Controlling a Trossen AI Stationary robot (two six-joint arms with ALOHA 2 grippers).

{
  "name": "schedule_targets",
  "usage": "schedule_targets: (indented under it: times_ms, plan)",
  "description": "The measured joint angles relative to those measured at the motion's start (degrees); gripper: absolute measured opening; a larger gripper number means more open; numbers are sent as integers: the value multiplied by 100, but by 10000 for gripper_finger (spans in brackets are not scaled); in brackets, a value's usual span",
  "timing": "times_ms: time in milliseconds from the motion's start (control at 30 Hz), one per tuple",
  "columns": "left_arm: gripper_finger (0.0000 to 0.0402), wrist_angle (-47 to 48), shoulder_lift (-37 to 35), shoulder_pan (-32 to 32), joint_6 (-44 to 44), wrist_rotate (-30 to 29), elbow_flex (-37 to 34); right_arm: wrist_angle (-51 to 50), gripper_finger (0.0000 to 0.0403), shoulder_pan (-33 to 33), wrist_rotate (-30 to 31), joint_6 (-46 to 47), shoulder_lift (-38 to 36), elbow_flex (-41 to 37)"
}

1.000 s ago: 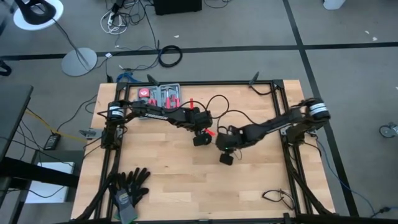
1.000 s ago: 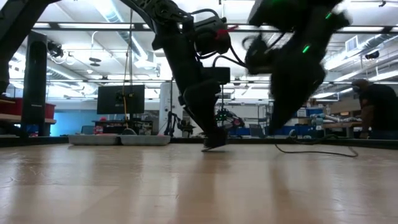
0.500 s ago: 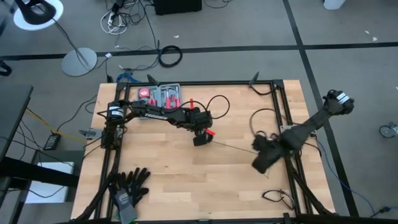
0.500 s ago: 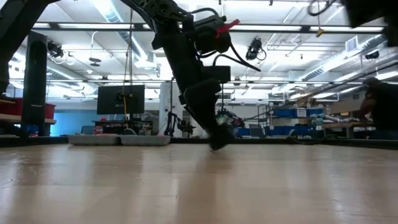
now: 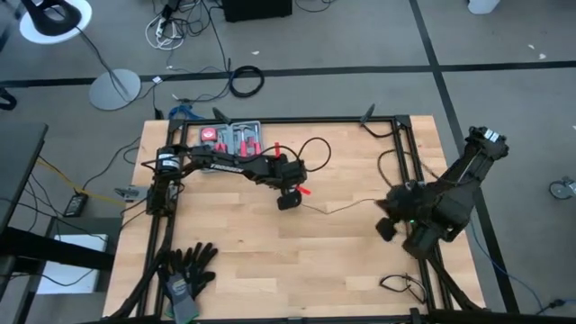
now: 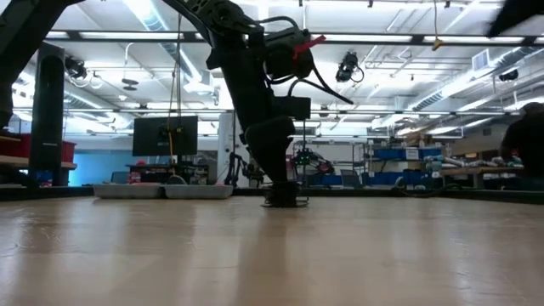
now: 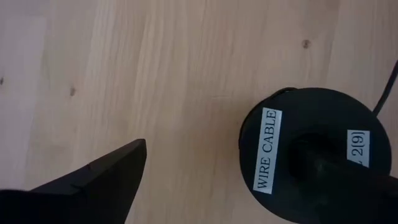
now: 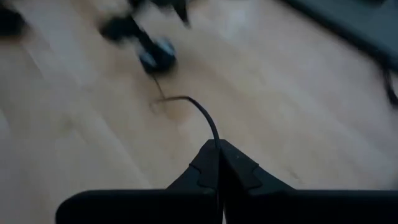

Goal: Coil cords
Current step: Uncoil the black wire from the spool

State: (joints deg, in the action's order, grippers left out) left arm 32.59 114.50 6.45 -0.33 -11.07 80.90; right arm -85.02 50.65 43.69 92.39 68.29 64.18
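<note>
I should keep holding the wire with my right gripper and lower that gripper about 1 cm first, while the wire spans a wide gap over the table. It is too early to let go.
The cord is a thin black wire (image 5: 337,207) lying across the table from a round black disc (image 7: 292,155) labelled WIRE CABLE. The disc lies flat on the table at the middle (image 5: 288,202). My left gripper (image 5: 288,198) is open above it and points down, one finger over the disc, the other (image 7: 99,177) beside it over bare wood. It also shows in the low view (image 6: 285,197). My right gripper (image 5: 387,225), near the table's right edge, is shut on the wire (image 8: 205,115). My left gripper has one finger (image 7: 336,174) down on the middle of the disc's top (image 7: 305,146), coming from above; the other finger touches nothing. The disc lies flat on the table. My right gripper pinches the thin wire (image 8: 217,142) at its fingertips. The wire runs from there toward the disc, slack and curved.
A tray of tools (image 5: 234,137) stands at the far left behind the left arm. Black gloves (image 5: 184,270) lie at the near left corner, a short black cable (image 5: 400,283) at the near right. A person (image 6: 527,144) stands beyond the table.
My right gripper has swung from beside the left gripper toward the table's right edge, drawing the wire out. The wire was taut half a second ago and is now slack. My left gripper has come down slightly, and the disc lies flat on the table.
</note>
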Motion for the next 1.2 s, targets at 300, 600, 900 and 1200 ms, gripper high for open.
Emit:
schedule_targets:
  times_ms: [300, 600, 900, 1200]
  plan:
    - [396, -65, 4, 1, -38, 25, 0, 2111, 19, -1143, 599, -2478, 1012, -6]
    - [396, -65, 7, -2, -140, 44, 0, 4142, 62, -2631, -493, -4856, 2477, -6]
    - [396, 11, 7, -8, -143, 48, 9, 5356, 122, -3511, -1173, -5956, 3140, -64]
    - [396, 65, 7, -6, -143, 65, 9, 7654, 173, -4185, -2567, -6508, 3152, -1011]
